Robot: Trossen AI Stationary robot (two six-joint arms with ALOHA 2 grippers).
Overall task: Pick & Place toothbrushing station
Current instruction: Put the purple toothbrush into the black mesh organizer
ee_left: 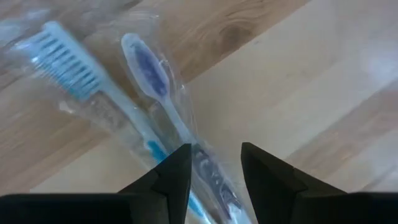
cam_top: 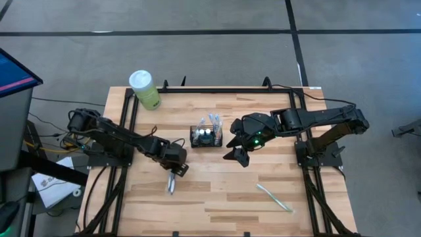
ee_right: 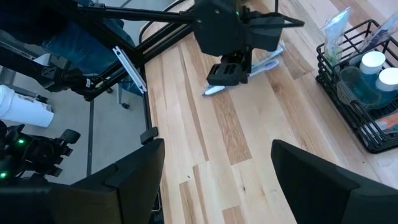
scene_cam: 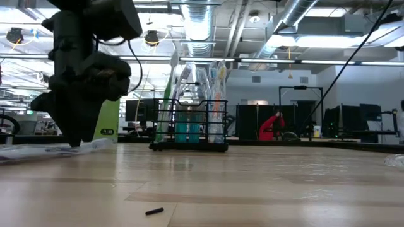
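Note:
My left gripper grabs the purple-bristled toothbrush by its wrapped handle (ee_left: 208, 168) next. Then my left gripper stands the toothbrush in the caddy.
The toothbrushing station (cam_top: 206, 137), a black wire caddy holding wrapped brushes and blue bottles, stands at the table's middle (scene_cam: 189, 126). Two toothbrushes in clear wrappers (cam_top: 171, 185) lie on the wood nearer the front left: one has a blue-bristled head (ee_left: 68, 62), the other a purple one (ee_left: 149, 68). My left gripper (ee_left: 214, 168) points down over them, open, its fingers on either side of the purple brush's handle (ee_left: 200, 163). My right gripper (cam_top: 240, 157) hangs open above the table, just right of the caddy, with nothing between its fingers (ee_right: 211, 180). My left gripper's fingertips (scene_cam: 76, 142) reach down to the wrapped brushes (scene_cam: 57, 150) on the table. Whether they touch the wrapper or the handle I cannot tell. The brushes lie flat on the wood.
A green canister with a white lid (cam_top: 145, 89) stands at the far left corner. Another wrapped toothbrush (cam_top: 273, 197) lies near the front right. A small dark piece (scene_cam: 154, 212) lies on the boards near the front edge. Bare wood stretches between the caddy and the front edge.

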